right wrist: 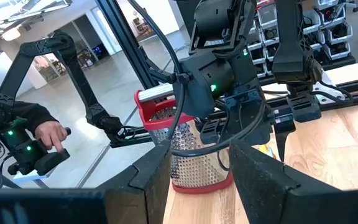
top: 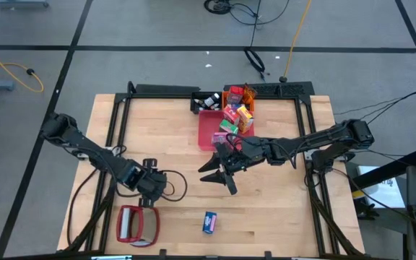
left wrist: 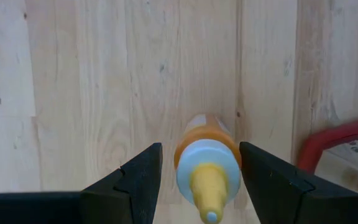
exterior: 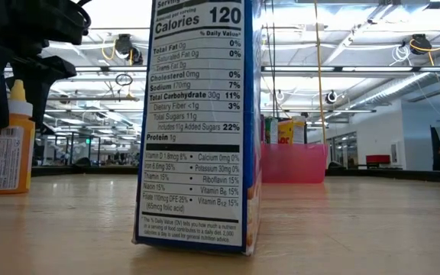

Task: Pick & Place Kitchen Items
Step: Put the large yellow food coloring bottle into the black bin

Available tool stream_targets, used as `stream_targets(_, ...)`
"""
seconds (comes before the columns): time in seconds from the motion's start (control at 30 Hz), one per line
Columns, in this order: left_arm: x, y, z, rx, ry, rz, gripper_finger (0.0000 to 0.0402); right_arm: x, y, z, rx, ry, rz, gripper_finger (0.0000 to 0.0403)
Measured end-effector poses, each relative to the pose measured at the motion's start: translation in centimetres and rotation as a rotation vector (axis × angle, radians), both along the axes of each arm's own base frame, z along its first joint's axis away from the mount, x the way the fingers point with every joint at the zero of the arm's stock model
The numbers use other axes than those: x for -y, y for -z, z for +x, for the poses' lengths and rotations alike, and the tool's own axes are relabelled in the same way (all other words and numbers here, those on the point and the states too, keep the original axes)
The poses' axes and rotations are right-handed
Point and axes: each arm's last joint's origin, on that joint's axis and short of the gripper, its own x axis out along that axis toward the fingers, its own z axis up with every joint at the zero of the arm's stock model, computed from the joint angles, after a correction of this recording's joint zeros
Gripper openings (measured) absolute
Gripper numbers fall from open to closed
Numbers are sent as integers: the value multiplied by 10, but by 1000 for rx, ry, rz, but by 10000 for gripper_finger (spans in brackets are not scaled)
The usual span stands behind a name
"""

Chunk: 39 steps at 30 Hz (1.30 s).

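Observation:
My left gripper's fingers stand beside the orange bottle's cap (left wrist: pixel 207 155), so it is now time for my left gripper to close on the bottle's cap.
A small orange bottle (left wrist: pixel 207 171) with a white cap and yellow nozzle stands upright on its base on the wood. My left gripper (left wrist: pixel 201 146) points down over it, open, one finger on each side of the cap with a gap on only the left side in the left wrist view. In the low view the bottle (exterior: pixel 9 149) shows below those dark fingers. A blue carton (top: pixel 209 222) stands on the table near its near edge. More cartons and packets sit in the red tray (top: pixel 206 133). My right gripper (top: pixel 219 180) hovers open mid-table, near the tray, and holds nothing.
A red-framed silvery grater (top: pixel 137 224) lies just near-side of the left gripper. A black bin (top: pixel 205 102) and an orange container (top: pixel 235 94) sit at the far edge. The blue carton (exterior: pixel 197 122) fills the low view. A person's hand (right wrist: pixel 48 132) shows beyond the table.

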Motion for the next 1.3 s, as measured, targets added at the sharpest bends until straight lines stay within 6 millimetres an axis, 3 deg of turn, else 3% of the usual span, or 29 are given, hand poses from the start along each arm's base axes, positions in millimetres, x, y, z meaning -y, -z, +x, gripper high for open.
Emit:
stream_targets(0.13,-1,0,1,-4,-6,-9,198,0,0,0,0,0,0,155)
stream_targets(0.33,-4,0,2,-16,-9,-34,118,0,0,0,0,0,0,155)
stream_targets(0.77,-17,-7,4,-26,-65,-104,118,0,0,0,2,0,-6,155)
stream_targets(1.0,-29,-35,10,23,-119,-114,118,1,0,0,2,3,-7,155)
stream_targets(1.3,-45,-95,17,64,-144,-75,118,3,0,0,1,7,-5,155)
